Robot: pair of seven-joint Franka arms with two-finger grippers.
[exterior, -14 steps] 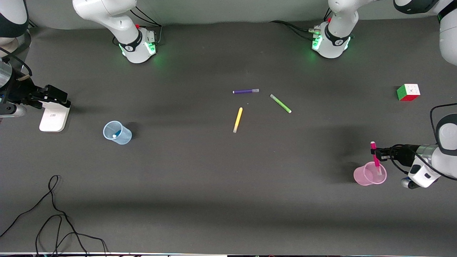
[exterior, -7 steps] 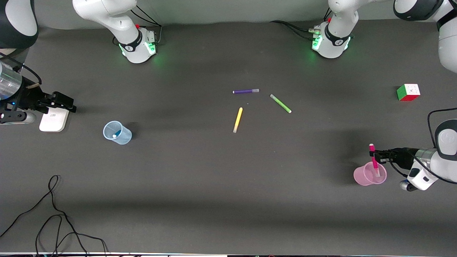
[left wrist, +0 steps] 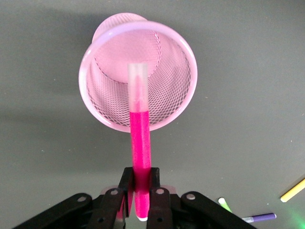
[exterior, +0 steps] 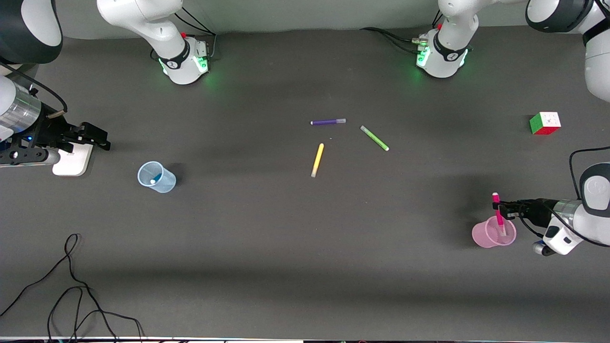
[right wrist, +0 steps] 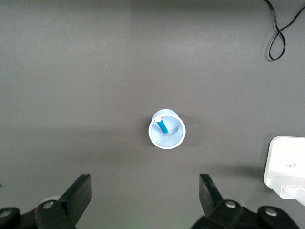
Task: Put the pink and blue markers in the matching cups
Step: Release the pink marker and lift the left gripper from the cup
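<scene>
I should release the marker with my left gripper now. The pink marker's pale end is inside the pink cup's rim [exterior: 489,233], so the marker would stay in the cup if I opened now.
The pink marker [exterior: 498,215] stands tilted with its pale capped end inside the pink cup [exterior: 483,236] at the left arm's end of the table. My left gripper [exterior: 498,206] is shut on the marker's upper part. In the left wrist view the fingers clamp the marker [left wrist: 140,138] just above the cup's rim [left wrist: 188,62]. The blue marker [exterior: 155,180] rests inside the pale blue cup [exterior: 165,184] toward the right arm's end. My right gripper [exterior: 104,141] is open and empty, up beside a white box. The right wrist view shows the blue cup [right wrist: 178,136] and blue marker [right wrist: 163,127] below.
A white box [exterior: 71,162] lies under my right arm. A purple pen [exterior: 328,122], a green pen [exterior: 374,138] and a yellow pen [exterior: 317,160] lie mid-table. A colour cube [exterior: 544,123] sits near the left arm's end. A black cable [exterior: 71,286] loops by the near edge.
My right gripper has moved right, toward the blue cup, and is still up beside the white box. My left gripper has shifted slightly, with the pink marker still in it and dipping into the pink cup.
</scene>
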